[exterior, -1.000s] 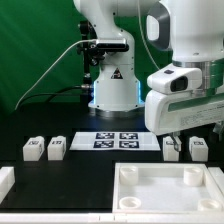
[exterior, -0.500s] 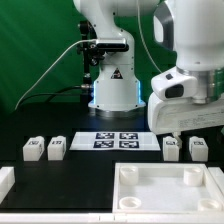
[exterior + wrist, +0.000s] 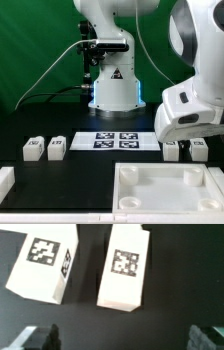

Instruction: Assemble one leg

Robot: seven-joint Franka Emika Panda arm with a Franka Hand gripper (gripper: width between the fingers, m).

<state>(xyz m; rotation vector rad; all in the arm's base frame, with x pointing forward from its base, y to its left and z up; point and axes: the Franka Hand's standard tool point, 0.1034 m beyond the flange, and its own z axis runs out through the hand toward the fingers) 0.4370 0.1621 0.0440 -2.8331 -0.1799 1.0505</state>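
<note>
The white leg needs to stand in the tabletop's corner for assembly, so I should grab the leg by its tagged end (image 3: 199, 143) with my gripper next.
Four small white legs with square tags lie on the black table. Two are at the exterior view's left (image 3: 33, 148) (image 3: 57, 147) and two at its right (image 3: 172, 150) (image 3: 198, 150). My gripper (image 3: 184, 145) hangs just above the right pair, and its white hand hides part of them. In the wrist view the two legs lie side by side, one (image 3: 45, 263) beside the other (image 3: 128, 272). My gripper (image 3: 125, 339) is open and empty, with only the fingertips (image 3: 40, 336) showing, apart from both legs.
The marker board (image 3: 118, 140) lies between the two pairs of legs. A big white square tray with a raised rim (image 3: 125, 172) fills the front right. Another white piece (image 3: 5, 180) sits at the front left edge. The robot base (image 3: 112, 85) stands behind.
The arm has swung slightly toward the exterior view's right, still over the right pair of legs. No part has moved.
</note>
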